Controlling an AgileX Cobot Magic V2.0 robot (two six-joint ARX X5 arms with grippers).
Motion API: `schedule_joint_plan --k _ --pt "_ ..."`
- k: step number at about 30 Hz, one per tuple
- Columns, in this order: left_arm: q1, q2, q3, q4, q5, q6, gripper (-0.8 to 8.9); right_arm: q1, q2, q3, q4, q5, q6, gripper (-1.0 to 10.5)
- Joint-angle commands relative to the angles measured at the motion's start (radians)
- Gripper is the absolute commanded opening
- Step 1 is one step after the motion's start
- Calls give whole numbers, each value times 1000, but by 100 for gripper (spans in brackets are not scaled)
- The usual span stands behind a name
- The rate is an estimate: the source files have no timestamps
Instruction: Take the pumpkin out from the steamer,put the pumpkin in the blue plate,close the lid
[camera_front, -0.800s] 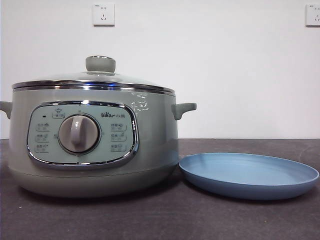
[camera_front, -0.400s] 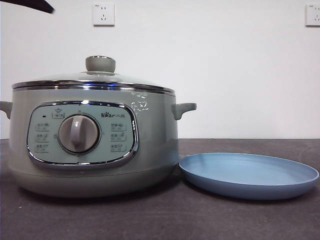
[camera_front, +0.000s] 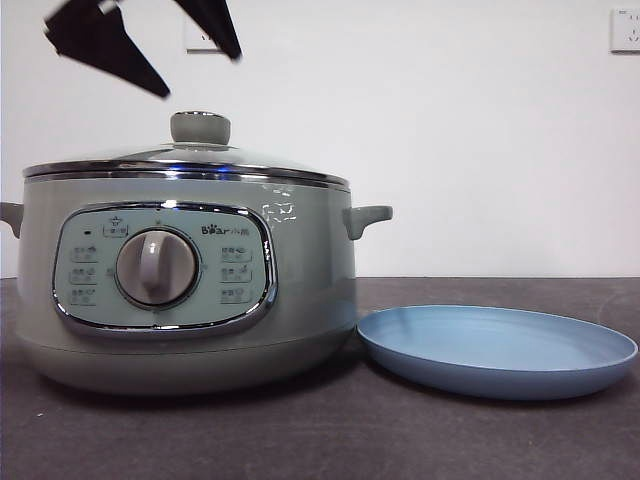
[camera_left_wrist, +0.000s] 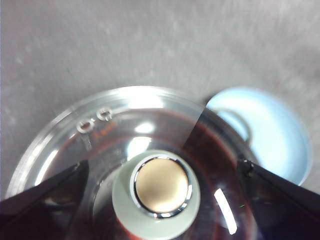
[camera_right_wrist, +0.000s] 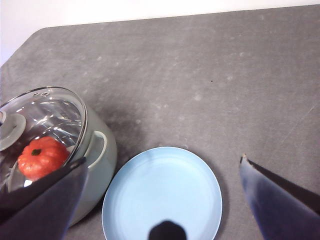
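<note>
The glass lid needs to come up by its knob next, in my left gripper, to open the steamer. Then I can reach the pumpkin.
The sage-green steamer stands on the left of the table with the glass lid shut on it. The pumpkin shows through the lid in the right wrist view; the front view hides it. My left gripper hangs open just above the lid's knob, a jaw on either side. In the left wrist view the gripper straddles the knob without touching it. The blue plate lies empty right of the steamer. My right gripper is open, high above the plate.
The dark grey table top stretches beyond the steamer and the plate. The steamer's right handle juts toward the plate. Two wall sockets sit on the white wall behind.
My left gripper has come down into the front view from the top left corner and now hangs open over the lid's knob. Steamer, lid and plate have not moved.
</note>
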Motion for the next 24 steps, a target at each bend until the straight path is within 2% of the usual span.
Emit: schedule_joint_plan --k 1,7,13,17,24 --pt "-17 40 2 -5 -33 36 494 2 -1 3 1 -1 -8 504" --pt "-31 86 2 -24 -61 43 492 2 -1 3 -1 -1 -8 504" --pt "-37 86 2 -31 -60 62 367 2 -1 3 -1 -1 -8 504" --pt "-37 86 2 -32 -58 62 363 2 -1 3 -1 -1 -8 504" --pt "-38 86 2 -47 -50 89 101 2 -1 3 -2 -1 -8 504"
